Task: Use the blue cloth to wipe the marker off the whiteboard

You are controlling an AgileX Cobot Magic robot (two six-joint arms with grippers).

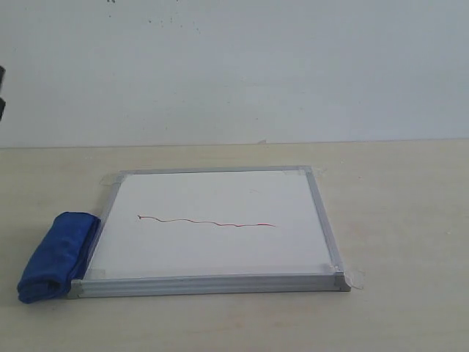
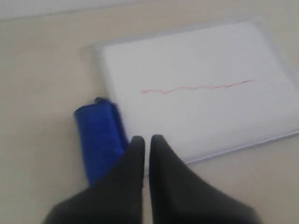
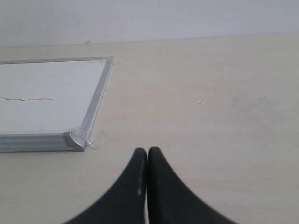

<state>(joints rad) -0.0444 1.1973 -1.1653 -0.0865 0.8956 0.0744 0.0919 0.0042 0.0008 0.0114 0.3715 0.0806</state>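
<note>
Next, my left gripper grabs the rolled blue cloth by its folded middle (image 1: 58,257), to wipe the red marker line (image 1: 207,222) off the whiteboard.
The whiteboard (image 1: 220,249) lies flat on the table, silver-framed, with a thin wavy red marker line (image 1: 207,222) across its middle. The rolled blue cloth (image 1: 57,255) rests against the board's left edge. In the left wrist view the left gripper (image 2: 147,140) is shut with nothing held, hovering above the cloth (image 2: 99,135) and the board's near corner; the marker line (image 2: 198,87) shows beyond. The right gripper (image 3: 147,151) is shut and empty over bare table, off the board's corner (image 3: 74,140). Only a sliver of the left gripper appears in the exterior view.
Clear tape tabs (image 3: 96,138) hold the board's corners to the pale wooden table (image 1: 403,220). A white wall (image 1: 234,66) stands behind the table's far edge.
</note>
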